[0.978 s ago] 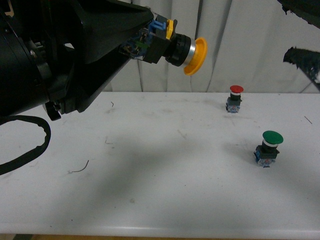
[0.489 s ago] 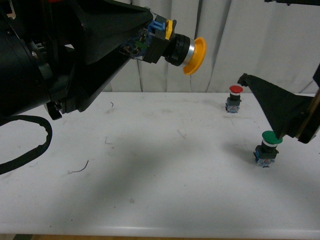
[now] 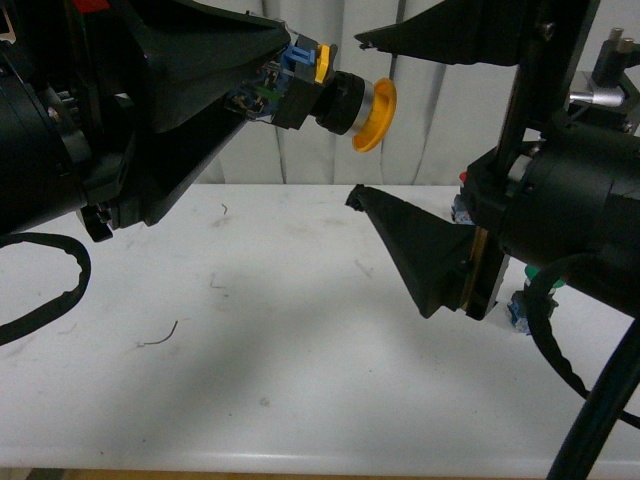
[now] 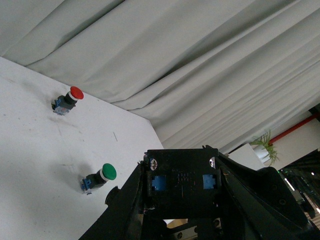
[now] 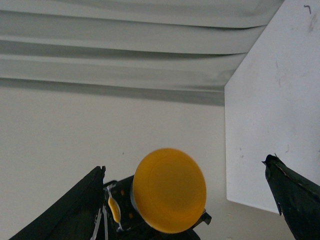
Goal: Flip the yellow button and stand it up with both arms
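Observation:
My right gripper takes hold of the yellow button by its cap (image 3: 376,116) next. The cap sticks out free while my left gripper's fingers cover the dark contact block.
The yellow button (image 3: 345,100) hangs in the air above the white table (image 3: 250,360), lying sideways with its yellow cap (image 3: 375,115) pointing right. My left gripper (image 3: 268,85) is shut on its dark contact block (image 4: 182,185). My right gripper (image 3: 353,117) is open, one jaw above the cap and one below it, and neither touches. In the right wrist view the cap (image 5: 169,190) faces the camera between the spread fingertips (image 5: 271,162) of the right gripper (image 5: 182,167).
A red-capped button (image 4: 67,100) and a green-capped button (image 4: 100,177) stand on the table's right half, mostly hidden behind my right arm (image 3: 570,210) in the front view. A pale curtain (image 3: 440,130) hangs behind the table. A black cable (image 3: 40,290) loops at the left.
My right arm has swung in from the right, and its open jaws now bracket the yellow cap. The left gripper and the button have shifted slightly left.

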{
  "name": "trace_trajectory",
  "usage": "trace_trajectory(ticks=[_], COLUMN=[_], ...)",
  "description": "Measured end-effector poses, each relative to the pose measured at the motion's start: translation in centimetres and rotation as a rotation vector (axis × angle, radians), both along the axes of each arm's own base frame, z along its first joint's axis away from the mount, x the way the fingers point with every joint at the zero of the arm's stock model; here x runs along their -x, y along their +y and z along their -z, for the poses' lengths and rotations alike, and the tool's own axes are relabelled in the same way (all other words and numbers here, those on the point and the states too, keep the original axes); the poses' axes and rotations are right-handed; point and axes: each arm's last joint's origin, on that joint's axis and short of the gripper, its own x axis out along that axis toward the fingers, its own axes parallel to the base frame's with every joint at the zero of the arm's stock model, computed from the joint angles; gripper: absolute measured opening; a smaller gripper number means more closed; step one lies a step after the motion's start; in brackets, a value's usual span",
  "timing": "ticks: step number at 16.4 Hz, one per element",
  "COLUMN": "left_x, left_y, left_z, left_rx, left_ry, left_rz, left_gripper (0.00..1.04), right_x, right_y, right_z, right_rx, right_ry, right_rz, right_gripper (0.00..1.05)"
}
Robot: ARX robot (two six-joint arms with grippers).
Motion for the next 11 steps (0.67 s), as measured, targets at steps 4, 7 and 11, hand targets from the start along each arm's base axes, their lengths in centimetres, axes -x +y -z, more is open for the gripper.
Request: trace_trajectory(ticks=[4, 7, 11], left_x=[0.11, 0.16, 0.18], left_y=[0.23, 0.33, 0.34], left_z=[-0.02, 0.09, 0.06], left_rx=[0.0, -0.001, 0.0], left_ry=[-0.003, 0.001, -0.004], left_rz=[-0.003, -0.005, -0.002], left_gripper=[0.35, 0.35, 0.35], right_x=[-0.33, -0.42, -0.21], right_y=[0.47, 0.58, 1.13], right_z=[-0.63, -0.04, 0.24], right_rx=[-0.009, -0.001, 0.003], right_ry=[-0.028, -0.01, -0.003], right_rz=[0.005, 0.004, -0.016], right_gripper=[0.98, 0.98, 0.94])
